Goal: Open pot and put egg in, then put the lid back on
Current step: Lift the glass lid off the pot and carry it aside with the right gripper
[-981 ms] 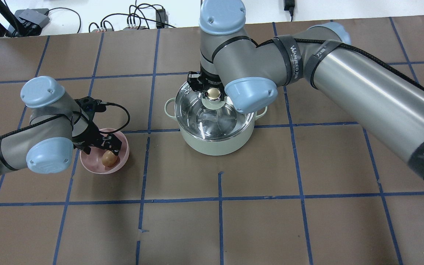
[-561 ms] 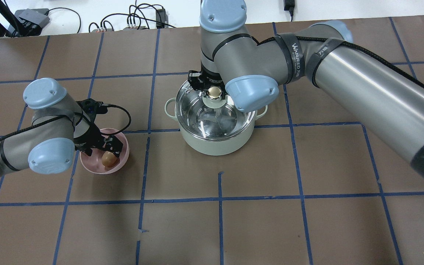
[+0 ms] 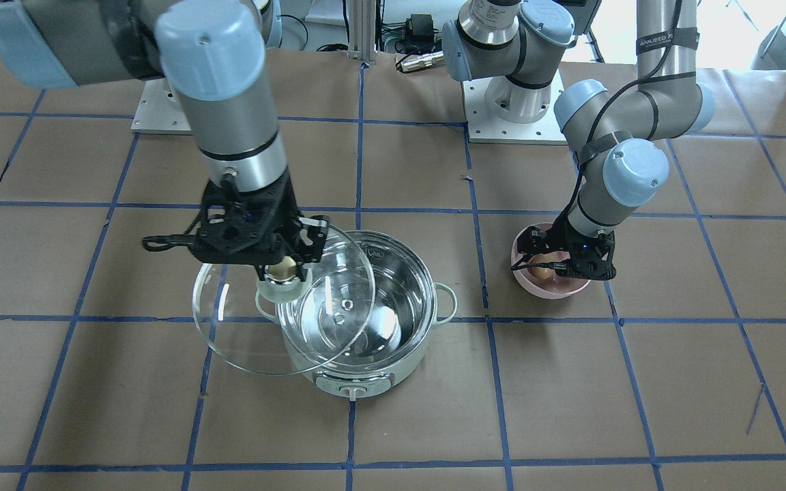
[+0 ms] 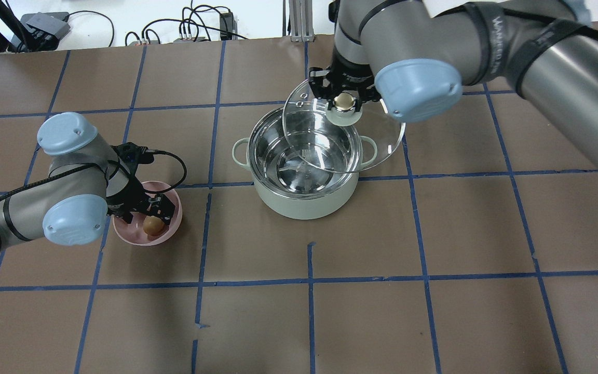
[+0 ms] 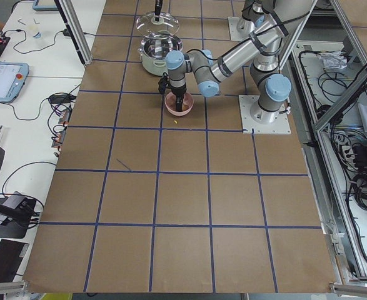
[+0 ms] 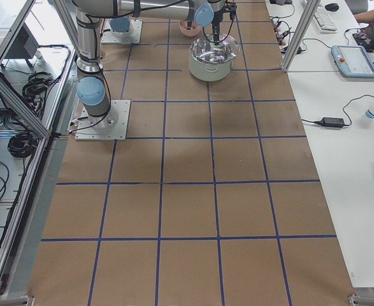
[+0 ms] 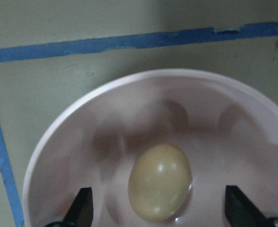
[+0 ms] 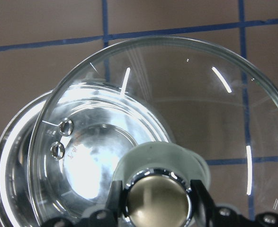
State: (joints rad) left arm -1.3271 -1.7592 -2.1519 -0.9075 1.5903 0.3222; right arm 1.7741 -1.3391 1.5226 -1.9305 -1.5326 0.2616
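Note:
My left gripper grabs the tan egg around its rounded middle (image 3: 542, 266) next, to put it in the pot (image 3: 382, 311).
The mint-green pot (image 4: 304, 203) stands open at mid-table, and its steel inside looks empty; it also shows in the front view (image 3: 403, 365). My right gripper (image 4: 344, 99) is shut on the beige knob (image 3: 285, 269) of the glass lid (image 4: 374, 140). It holds the lid tilted in the air, over the pot's far right rim and partly beyond it. The right wrist view shows the lid (image 8: 186, 109) above the pot. The tan egg (image 4: 152, 225) lies in a pink bowl (image 4: 175, 224). My left gripper (image 7: 158, 210) is open, with one finger on each side of the egg (image 7: 160, 182).
The pink bowl (image 3: 557, 291) sits on the brown paper to the left of the pot in the overhead view. Cables and boxes lie along the far table edge (image 4: 190, 31). Both arm bases (image 3: 516, 102) stand at the robot's side of the table.
My right gripper has lifted the lid off the pot and carried it up and to the far right. My left gripper has stayed over the egg in the bowl.

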